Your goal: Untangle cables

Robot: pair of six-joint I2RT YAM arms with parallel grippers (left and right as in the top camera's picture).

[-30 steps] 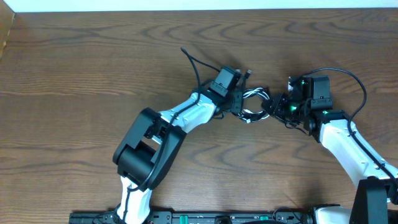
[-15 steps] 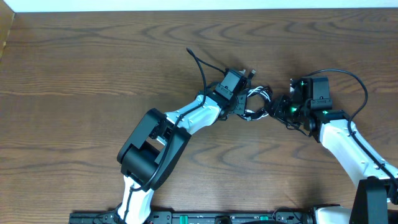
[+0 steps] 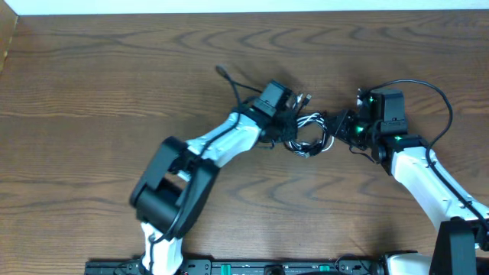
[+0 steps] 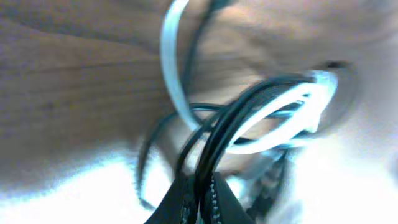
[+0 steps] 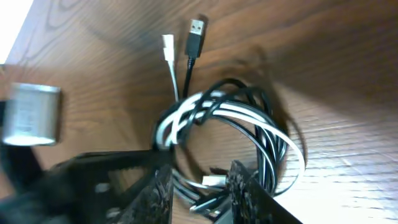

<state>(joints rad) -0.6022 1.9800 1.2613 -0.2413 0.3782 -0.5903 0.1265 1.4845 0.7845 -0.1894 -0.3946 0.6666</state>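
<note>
The bundle's other loops should stay free to untangle, so my right gripper will next grab the bundle's cables at the end of the bundle opposite my left gripper.
A tangled bundle of black and white cables [image 3: 307, 131] lies mid-table between my two grippers. My left gripper [image 3: 289, 118] is at the bundle's left end. In the left wrist view its jaws [image 4: 202, 190] are shut on several black strands, with a white loop [image 4: 273, 121] curling beyond. My right gripper [image 3: 341, 127] is at the bundle's right end. In the right wrist view its fingers [image 5: 202, 186] stand apart around loose cable ends. The bundle [image 5: 230, 124] lies ahead, with a black USB plug [image 5: 194, 28] and a white plug [image 5: 167, 43] sticking out.
A black cable tail [image 3: 227, 76] runs up and left from the left gripper. The right arm's own black cable [image 3: 435, 95] arcs behind its wrist. A blurred grey block [image 5: 31, 115] shows at the left of the right wrist view. Bare wooden table [image 3: 114, 92] surrounds everything.
My left gripper swung right toward the right gripper, then back left and slightly up, keeping its strands. The bundle now hangs lower and looser. The black tail moved left. The right gripper barely moved.
</note>
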